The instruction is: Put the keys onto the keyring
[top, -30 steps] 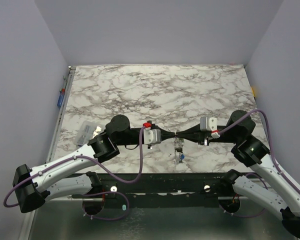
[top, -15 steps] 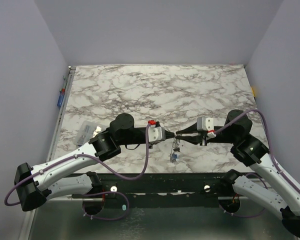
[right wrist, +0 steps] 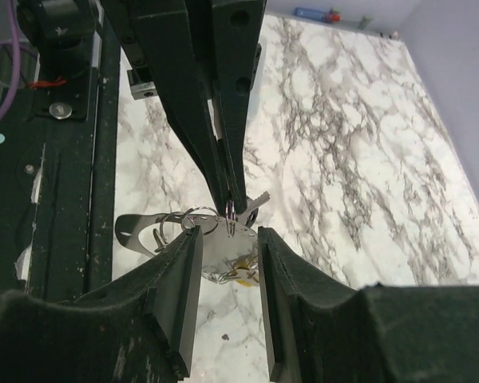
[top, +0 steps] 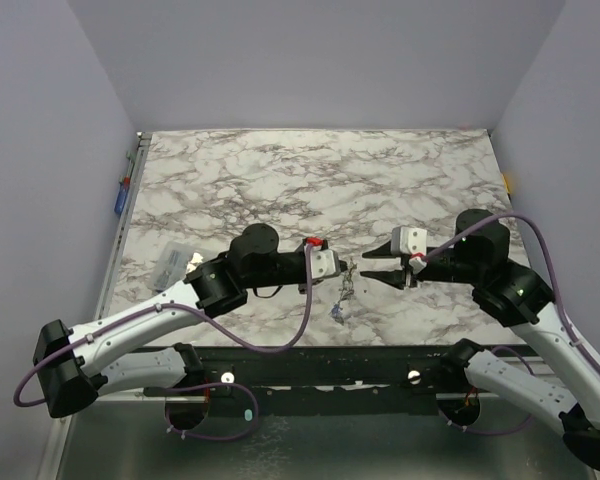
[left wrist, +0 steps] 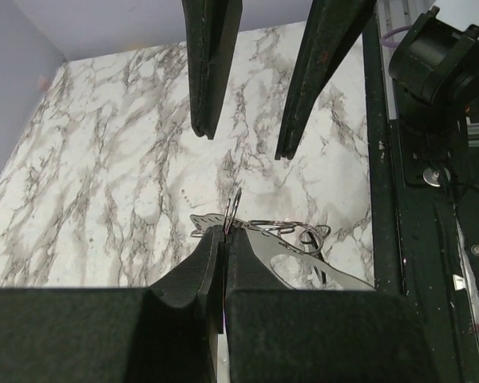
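Observation:
The robot's right gripper will next grab the keyring by the wire at its pinched end, and the left gripper, which holds the keyring now, will then let go.
My left gripper is shut on the keyring, a thin wire loop pinched edge-on between its fingertips well above the table. The keys hang below it in a bunch, with a blue tag lowest. In the right wrist view the bunch shows a yellow tag and a flat silvery metal strip looped on beside it. My right gripper is open, just right of the ring. Its fingers point toward the bunch without touching it.
A clear plastic box with compartments lies on the marble table at the left. Small blue and red items sit on the left edge rail. The black front rail runs just below the hanging bunch.
The right gripper, which met the left one at the ring, has opened and drawn back slightly right. The left gripper has moved right, still holding the ring and bunch.

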